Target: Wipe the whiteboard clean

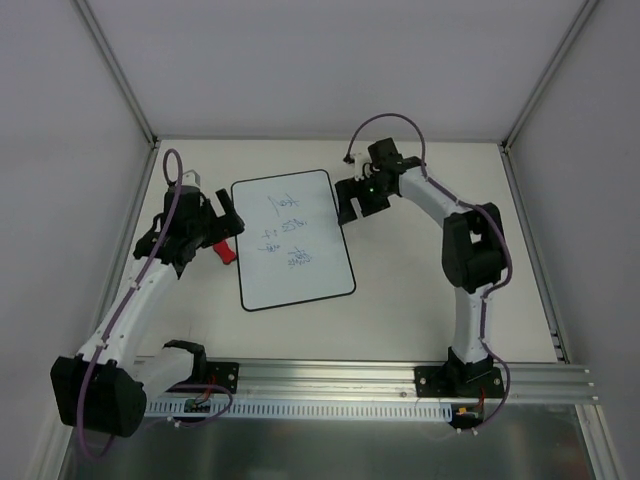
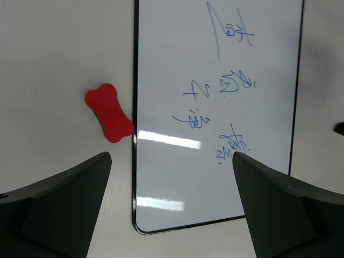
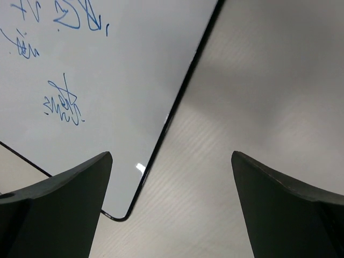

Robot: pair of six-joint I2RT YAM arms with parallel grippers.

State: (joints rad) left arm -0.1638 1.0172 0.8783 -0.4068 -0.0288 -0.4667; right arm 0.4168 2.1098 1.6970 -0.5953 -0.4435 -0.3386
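The left gripper will next wipe the whiteboard (image 1: 292,240) clean with the red eraser, so it will grab the eraser across its narrow middle (image 1: 225,252), which keeps the eraser's bottom free.
The whiteboard (image 1: 292,240) lies flat in the middle of the table, white with a thin black rim and several lines of blue handwriting. A small red bow-tie eraser (image 1: 227,252) lies on the table against its left edge. My left gripper (image 1: 224,222) is open and empty, above the board's left edge beside the eraser. In the left wrist view the eraser (image 2: 109,113) lies left of the board (image 2: 172,177), beyond my open gripper (image 2: 172,156). My right gripper (image 1: 348,203) is open and empty above the board's right edge. The right wrist view shows the board (image 3: 118,97) and my gripper (image 3: 172,156).
The pale table (image 1: 420,290) is walled on the left, back and right by white enclosure panels (image 1: 320,60). An aluminium rail (image 1: 330,385) with both arm bases runs along the near edge.
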